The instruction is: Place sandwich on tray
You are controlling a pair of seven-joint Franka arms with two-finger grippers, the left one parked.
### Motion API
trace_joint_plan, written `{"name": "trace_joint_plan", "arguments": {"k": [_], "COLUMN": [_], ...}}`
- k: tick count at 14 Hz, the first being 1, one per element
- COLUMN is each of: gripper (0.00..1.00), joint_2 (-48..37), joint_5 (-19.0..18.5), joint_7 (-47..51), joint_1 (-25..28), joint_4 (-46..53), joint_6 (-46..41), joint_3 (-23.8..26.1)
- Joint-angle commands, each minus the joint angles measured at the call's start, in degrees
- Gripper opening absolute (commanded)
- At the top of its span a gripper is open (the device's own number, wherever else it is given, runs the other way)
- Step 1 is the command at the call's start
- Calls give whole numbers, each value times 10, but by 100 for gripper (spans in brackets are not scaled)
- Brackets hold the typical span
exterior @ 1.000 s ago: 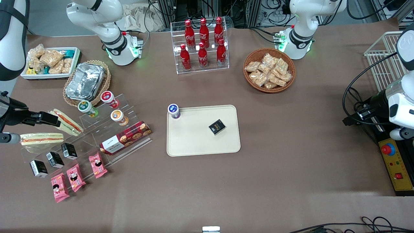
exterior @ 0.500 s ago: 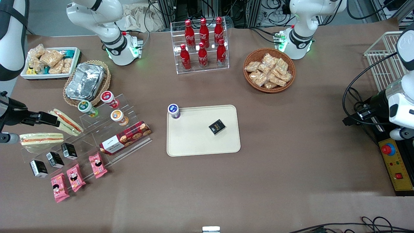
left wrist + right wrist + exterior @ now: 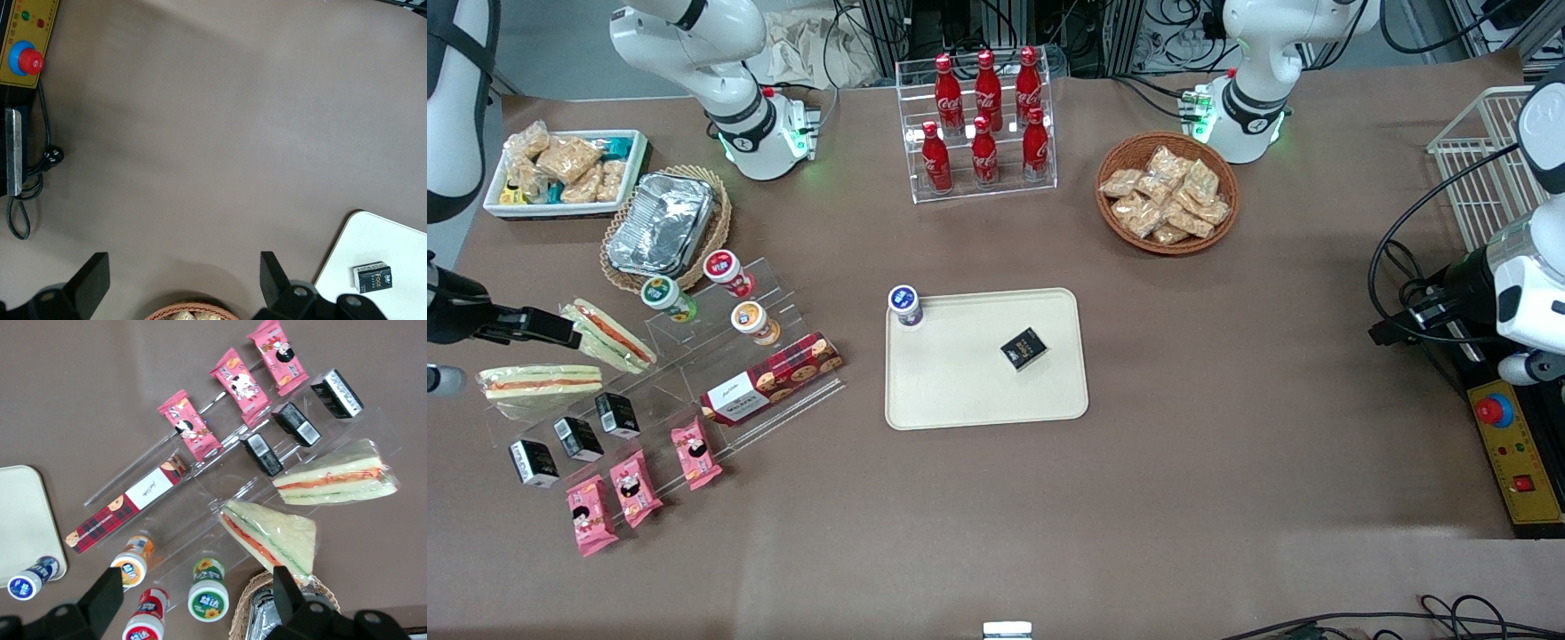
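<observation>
I should pick up the clear-wrapped sandwich by its wrapped end with my right gripper next. Then it can go on the tray.
The sandwich, a clear-wrapped pale wedge with a thin orange stripe, lies on the clear acrylic rack at the working arm's end of the table. It also shows in the right wrist view. The tray is cream-beige and lies mid-table; one corner shows in the right wrist view. On it stand a small black box and a blue-lidded cup. My right gripper hangs open and empty, high above the rack, over the cups and apart from the sandwich; it also shows in the right wrist view.
A second wedge with red filling and a green edge lies beside the sandwich. The rack also holds three cups, a cookie box, black boxes and pink packets. A foil pan in a basket is farther back.
My right gripper has drifted slightly toward the working arm's edge of the table. The sandwich and everything on the tray have stayed put.
</observation>
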Motion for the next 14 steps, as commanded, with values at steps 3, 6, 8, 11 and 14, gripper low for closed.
{"name": "trace_joint_plan", "arguments": {"k": [3,6,8,11,14], "gripper": [99,99,99,99,99], "joint_2": [11,16,16,23,43], "joint_5": [19,22,22,18,17], "joint_7": [-46,-2,84,153,233], "joint_1": [-66,-71,-89,-119,-137], "joint_4": [-5,-3,-4,-6,-8], "joint_6": [8,20,51,59,69], "joint_3": [3,-1,-7,-9,-9]}}
